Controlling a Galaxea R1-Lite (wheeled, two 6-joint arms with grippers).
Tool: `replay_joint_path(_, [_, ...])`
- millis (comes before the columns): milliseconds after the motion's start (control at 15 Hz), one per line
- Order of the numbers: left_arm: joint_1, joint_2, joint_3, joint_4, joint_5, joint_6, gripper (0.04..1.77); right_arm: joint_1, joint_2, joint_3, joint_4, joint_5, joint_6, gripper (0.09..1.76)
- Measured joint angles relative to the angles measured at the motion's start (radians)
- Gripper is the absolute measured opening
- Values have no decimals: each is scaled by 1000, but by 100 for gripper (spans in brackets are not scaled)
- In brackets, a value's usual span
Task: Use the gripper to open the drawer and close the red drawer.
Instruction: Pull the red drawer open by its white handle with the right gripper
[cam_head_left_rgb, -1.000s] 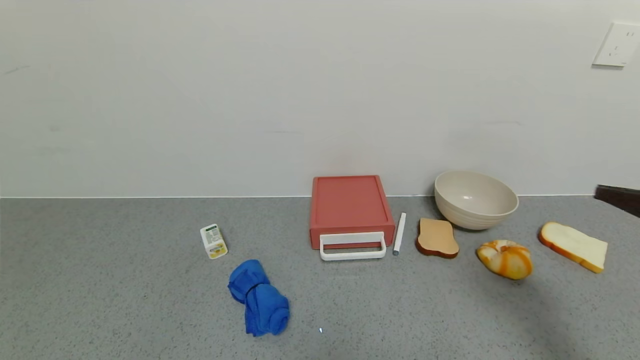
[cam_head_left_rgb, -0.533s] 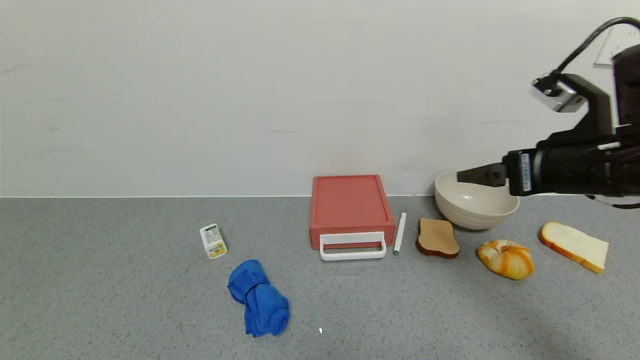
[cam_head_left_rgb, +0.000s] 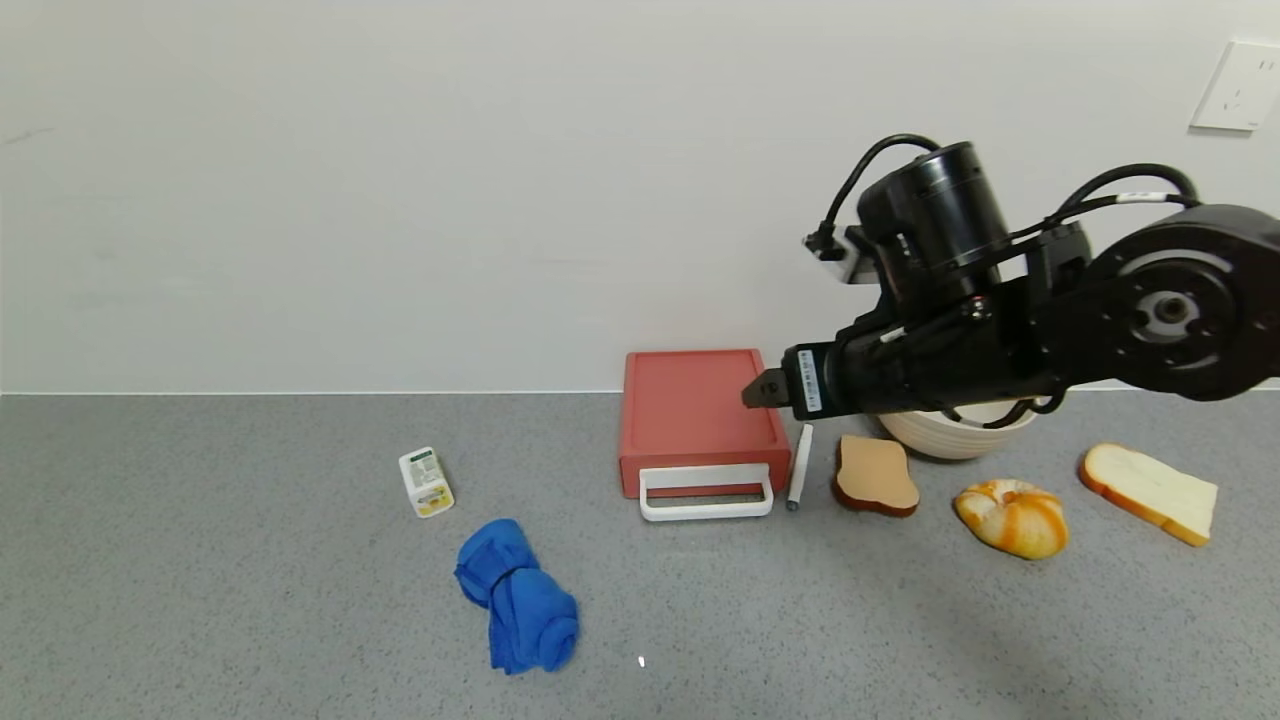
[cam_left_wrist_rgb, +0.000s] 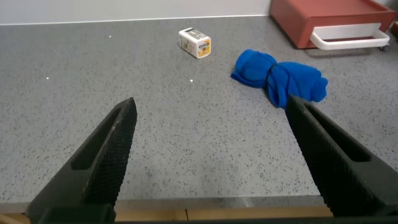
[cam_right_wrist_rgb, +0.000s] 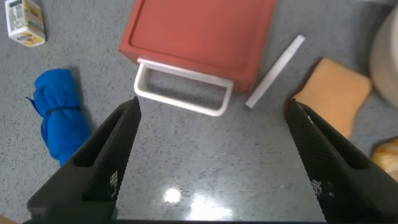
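Note:
My right gripper should next close and hook the drawer by its white loop handle (cam_head_left_rgb: 706, 492), which alone sticks out, as the tray is pushed fully into the red box.
The salmon-red drawer box (cam_head_left_rgb: 698, 412) stands against the back wall with its tray pushed in and its white loop handle (cam_head_left_rgb: 706, 492) facing me. My right gripper (cam_head_left_rgb: 760, 388) hovers above the box's right edge, open and empty. In the right wrist view the box (cam_right_wrist_rgb: 199, 31) and handle (cam_right_wrist_rgb: 182, 90) lie beyond the right gripper (cam_right_wrist_rgb: 212, 106), whose fingers are wide apart. My left gripper (cam_left_wrist_rgb: 210, 102) is open and empty, well above the table's near edge. It sees the box (cam_left_wrist_rgb: 329, 15) far off.
A white pen (cam_head_left_rgb: 799, 467) lies just right of the box, then a toast slice (cam_head_left_rgb: 875, 475), a beige bowl (cam_head_left_rgb: 950, 432) partly behind my right arm, a bread roll (cam_head_left_rgb: 1010, 517) and a bread slice (cam_head_left_rgb: 1148, 493). A blue cloth (cam_head_left_rgb: 517, 595) and a small carton (cam_head_left_rgb: 426, 482) lie left.
My right arm has come in from the right and swung left, from over the bowl to over the drawer box's right edge. Nothing on the table has moved.

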Motion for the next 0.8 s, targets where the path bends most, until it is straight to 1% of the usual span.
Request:
replay_joint_path(133, [0, 0, 0, 0, 0, 0, 172, 46, 63, -53, 40, -18, 39, 171])
replay_joint_path(267, [0, 0, 0, 0, 0, -2, 172, 74, 109, -76, 47, -22, 48, 171])
replay_joint_path(400, [0, 0, 0, 0, 0, -2, 172, 94, 141, -83, 48, -23, 48, 136])
replay_joint_path(533, [0, 0, 0, 0, 0, -3, 172, 107, 163, -86, 47, -23, 48, 107])
replay_joint_path(733, [0, 0, 0, 0, 0, -3, 172, 110, 184, -93, 44, -23, 46, 76])
replay_joint_path(800, [0, 0, 0, 0, 0, -3, 172, 111, 187, -93, 43, -21, 41, 41])
